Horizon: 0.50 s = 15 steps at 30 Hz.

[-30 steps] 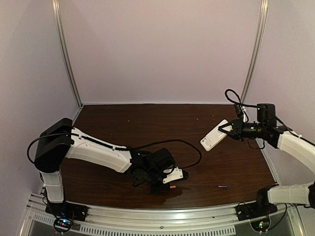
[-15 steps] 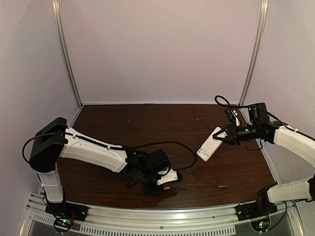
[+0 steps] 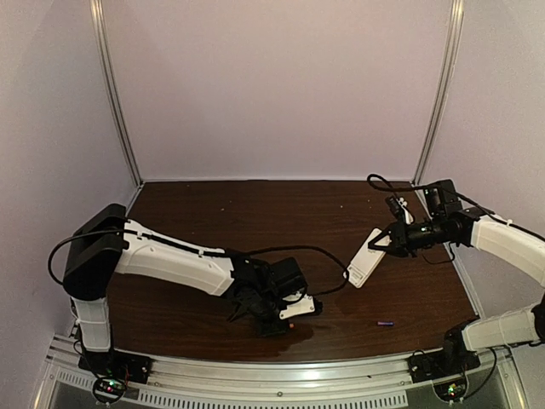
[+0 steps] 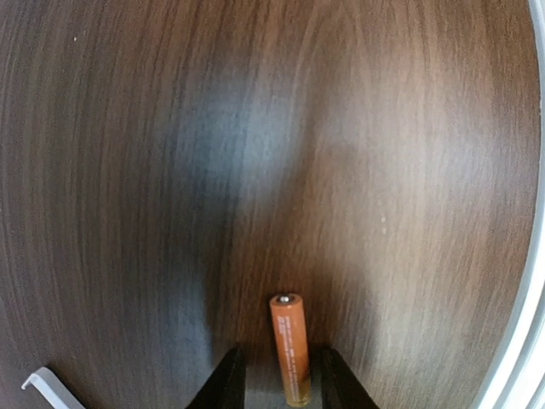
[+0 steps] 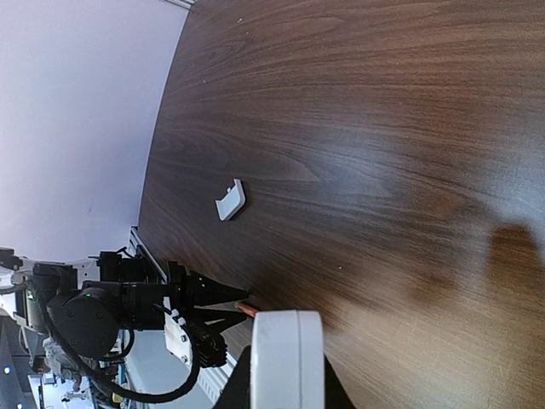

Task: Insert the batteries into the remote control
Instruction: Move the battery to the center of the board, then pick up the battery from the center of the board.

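The orange battery's middle [image 3: 291, 325] [image 4: 291, 351] is between both fingers, down at the dark tabletop, so my left gripper should close on the orange battery.
The orange battery [image 4: 289, 349] lies on the dark wooden table near its front edge, between the two fingers of my left gripper [image 4: 281, 354]. A gap shows on each side of it, so the gripper is open around it. In the top view the battery [image 3: 291, 323] sits under the left gripper [image 3: 289, 315]. My right gripper [image 3: 385, 243] is shut on the white remote control [image 3: 363, 261] and holds it tilted above the table's right half. Its end face fills the bottom of the right wrist view [image 5: 288, 358]. The purple battery [image 3: 386, 323] lies alone at the front right.
A small plain white cover piece [image 5: 230, 199] lies flat on the table near my left gripper, and its corner shows in the left wrist view [image 4: 44, 382]. A black cable [image 3: 319, 251] loops over the table behind the left arm. The metal front rail [image 3: 255, 375] runs close by.
My right arm has carried the remote left and lower, toward the table's middle. My left gripper shifted slightly along the front edge and stays over the orange battery.
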Motion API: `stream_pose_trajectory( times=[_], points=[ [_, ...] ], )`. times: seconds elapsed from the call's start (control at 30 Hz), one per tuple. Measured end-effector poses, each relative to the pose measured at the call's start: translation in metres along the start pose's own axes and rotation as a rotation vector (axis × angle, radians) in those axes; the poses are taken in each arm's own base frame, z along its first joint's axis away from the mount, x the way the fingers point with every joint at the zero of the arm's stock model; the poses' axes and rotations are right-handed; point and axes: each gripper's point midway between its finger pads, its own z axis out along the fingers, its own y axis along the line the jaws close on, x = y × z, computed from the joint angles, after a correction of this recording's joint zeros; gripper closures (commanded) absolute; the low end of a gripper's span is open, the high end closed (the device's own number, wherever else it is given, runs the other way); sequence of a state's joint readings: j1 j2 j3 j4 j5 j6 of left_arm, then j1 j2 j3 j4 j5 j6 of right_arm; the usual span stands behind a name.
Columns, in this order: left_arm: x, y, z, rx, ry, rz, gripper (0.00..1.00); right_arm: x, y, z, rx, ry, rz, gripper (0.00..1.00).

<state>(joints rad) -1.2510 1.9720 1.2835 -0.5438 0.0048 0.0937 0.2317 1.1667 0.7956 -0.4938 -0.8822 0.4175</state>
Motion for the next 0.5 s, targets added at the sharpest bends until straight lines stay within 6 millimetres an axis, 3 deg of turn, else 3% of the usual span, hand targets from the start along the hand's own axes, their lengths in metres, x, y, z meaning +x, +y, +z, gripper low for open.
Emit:
stream_pose_trajectory(
  times=[0.23,0.4,0.5],
  points=[
    [-0.012,0.003,0.005,-0.008,-0.009,0.015,0.81,0.004,-0.003,0.003,0.012,0.019,0.01,1.0],
    [-0.013,0.002,0.005,0.001,-0.011,0.027,0.98,0.009,-0.003,0.007,0.015,0.04,0.014,1.0],
    [-0.015,0.0,0.005,0.013,-0.019,0.038,1.0,0.013,-0.004,0.012,0.016,0.061,0.017,1.0]
  ],
)
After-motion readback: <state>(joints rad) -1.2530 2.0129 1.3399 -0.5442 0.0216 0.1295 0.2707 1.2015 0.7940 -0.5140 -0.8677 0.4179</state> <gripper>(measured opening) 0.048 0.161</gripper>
